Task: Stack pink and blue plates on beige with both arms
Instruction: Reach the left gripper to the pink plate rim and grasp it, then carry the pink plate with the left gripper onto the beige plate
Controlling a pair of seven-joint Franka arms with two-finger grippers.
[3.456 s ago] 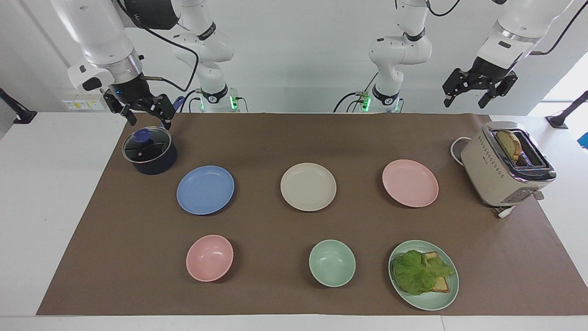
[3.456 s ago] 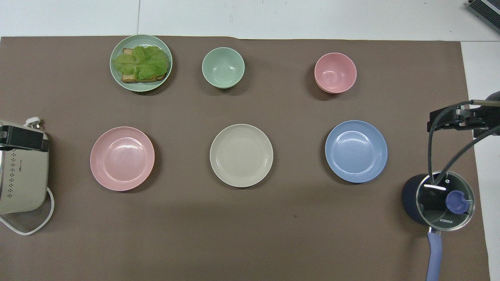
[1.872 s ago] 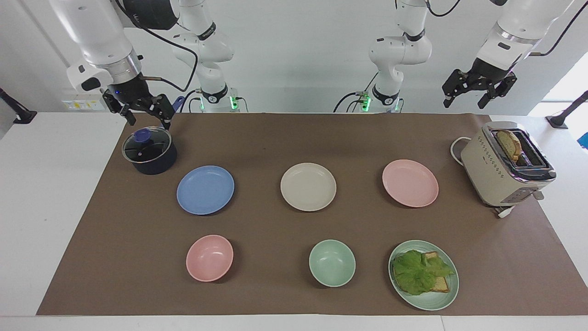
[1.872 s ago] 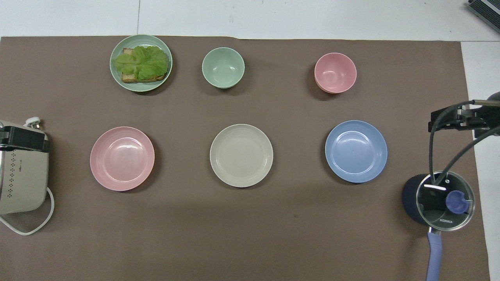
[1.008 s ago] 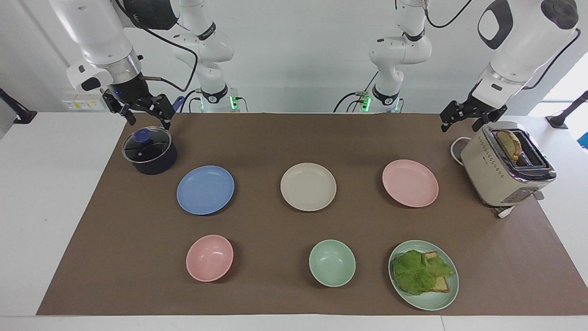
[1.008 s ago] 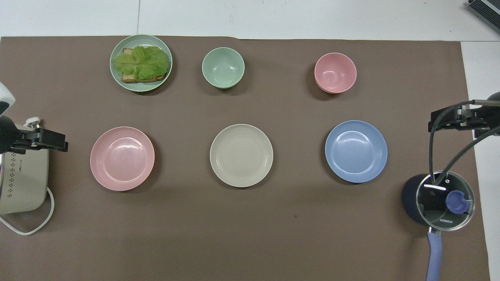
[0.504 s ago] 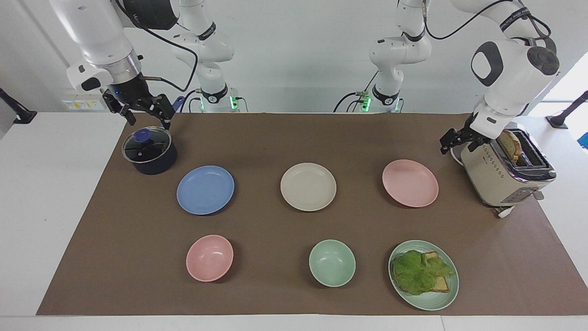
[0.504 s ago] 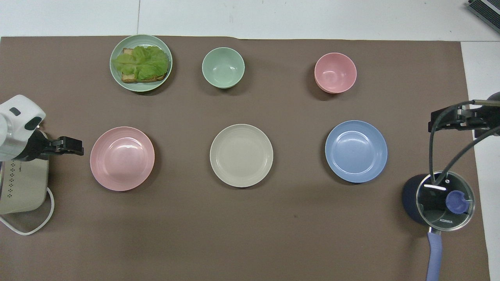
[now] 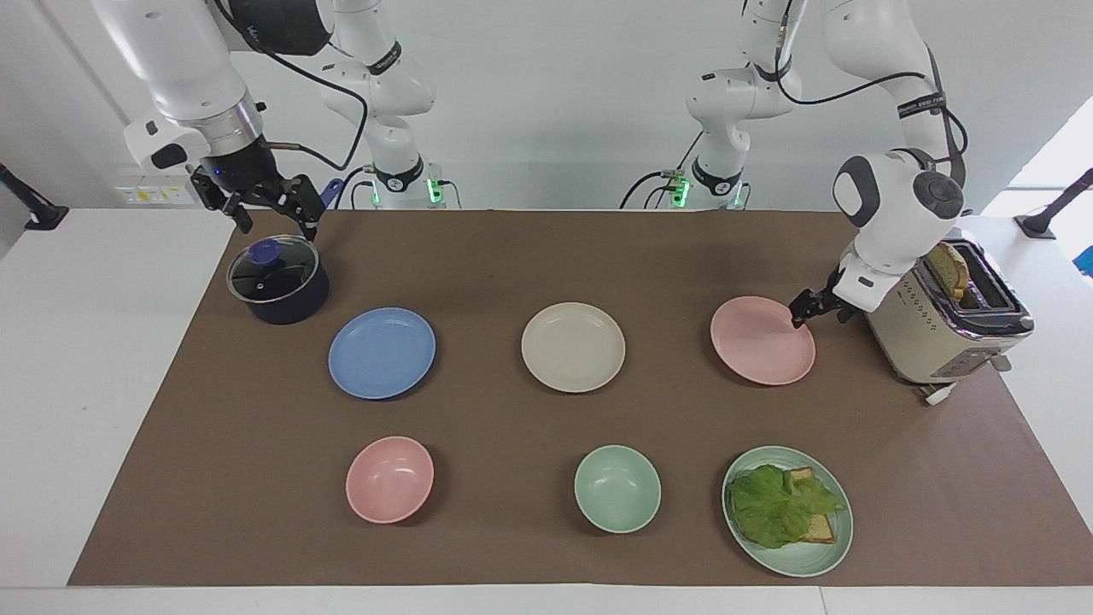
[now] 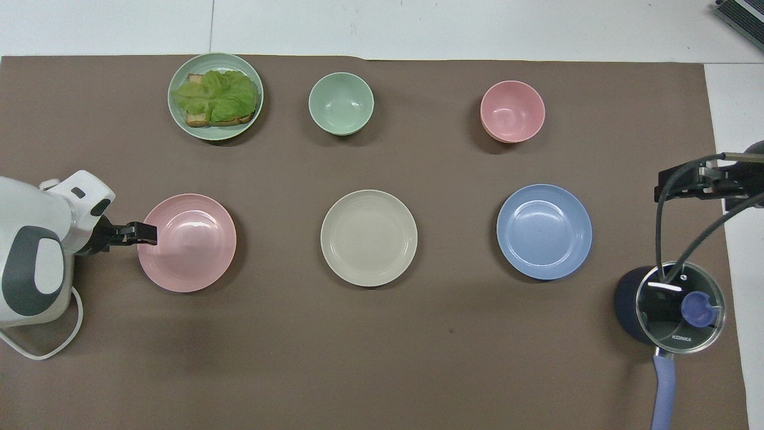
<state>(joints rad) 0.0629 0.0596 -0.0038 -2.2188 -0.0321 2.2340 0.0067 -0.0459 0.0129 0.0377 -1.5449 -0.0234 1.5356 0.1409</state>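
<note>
The left gripper pinches the pink plate by the edge of its rim (image 10: 140,248) next, since the plate is much wider than my fingers open.
Three plates lie in a row on the brown mat, with the beige plate (image 9: 573,347) (image 10: 369,237) in the middle. The pink plate (image 9: 762,342) (image 10: 187,243) is toward the left arm's end and the blue plate (image 9: 382,353) (image 10: 544,232) toward the right arm's end. My left gripper (image 9: 803,308) (image 10: 145,233) is low and open at the pink plate's rim on the toaster's side; I cannot tell whether it touches the rim. My right gripper (image 9: 275,222) (image 10: 686,182) hangs open above the pot, holding nothing.
A beige toaster (image 9: 939,329) with bread in it stands at the left arm's end, close beside the left arm. A dark lidded pot (image 9: 277,282) sits at the right arm's end. A pink bowl (image 9: 389,479), a green bowl (image 9: 617,489) and a green plate (image 9: 832,547) with a lettuce sandwich lie farther from the robots.
The left arm has swung down from above the toaster, bringing its gripper to the pink plate's rim. The right arm and all plates have stayed where they were.
</note>
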